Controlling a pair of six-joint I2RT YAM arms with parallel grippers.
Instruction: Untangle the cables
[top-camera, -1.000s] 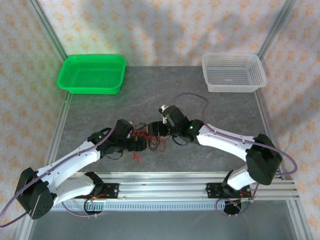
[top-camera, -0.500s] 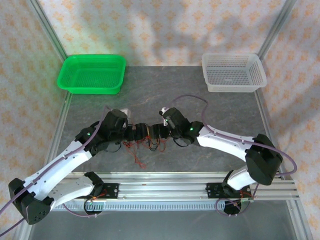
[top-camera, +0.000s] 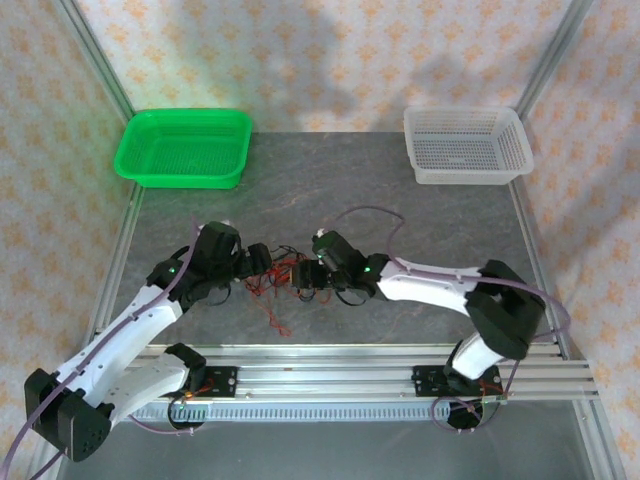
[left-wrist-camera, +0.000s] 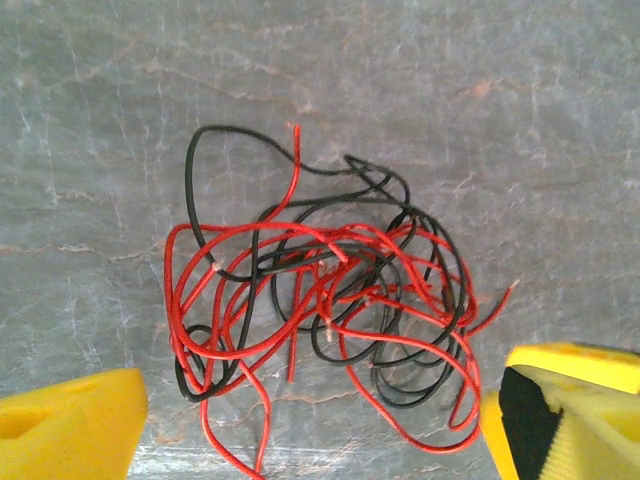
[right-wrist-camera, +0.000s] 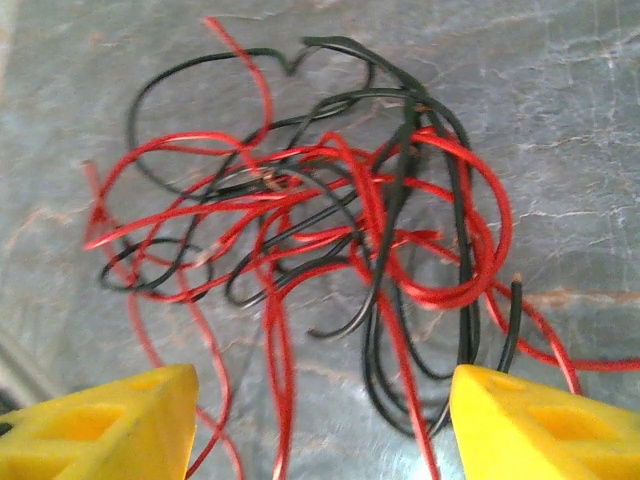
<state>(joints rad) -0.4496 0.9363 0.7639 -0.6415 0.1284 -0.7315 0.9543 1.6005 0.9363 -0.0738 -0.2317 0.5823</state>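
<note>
My right gripper should next grab the red cable at the tangle's outer edge (right-wrist-camera: 416, 415) nearest it, to pull the red cable to the right, toward my base, and untangle the cables.
The cables (top-camera: 281, 272) are a loose tangle of thin red and black wires lying on the grey stone-look table (top-camera: 420, 215), with one red strand trailing toward the near edge. My left gripper (top-camera: 256, 262) sits just left of the tangle and my right gripper (top-camera: 308, 279) just right of it, facing each other. From the left wrist, the cables (left-wrist-camera: 345, 290) lie ahead of the open left gripper (left-wrist-camera: 310, 430), whose yellow fingertips (left-wrist-camera: 65, 430) hold nothing. The cables (right-wrist-camera: 340, 215) spread ahead of the open right gripper (right-wrist-camera: 320, 430), some loops running between its fingertips (right-wrist-camera: 545, 425).
A green basket (top-camera: 182, 147) stands at the far left and a white basket (top-camera: 466, 145) at the far right. An aluminium rail (top-camera: 330, 375) runs along the near edge. A purple cable (top-camera: 375, 212) arches above the right arm.
Both arms have shifted left. The left gripper has drawn back toward the far left, and the right gripper has followed it left and nearer. The tangle stays on the table between them.
</note>
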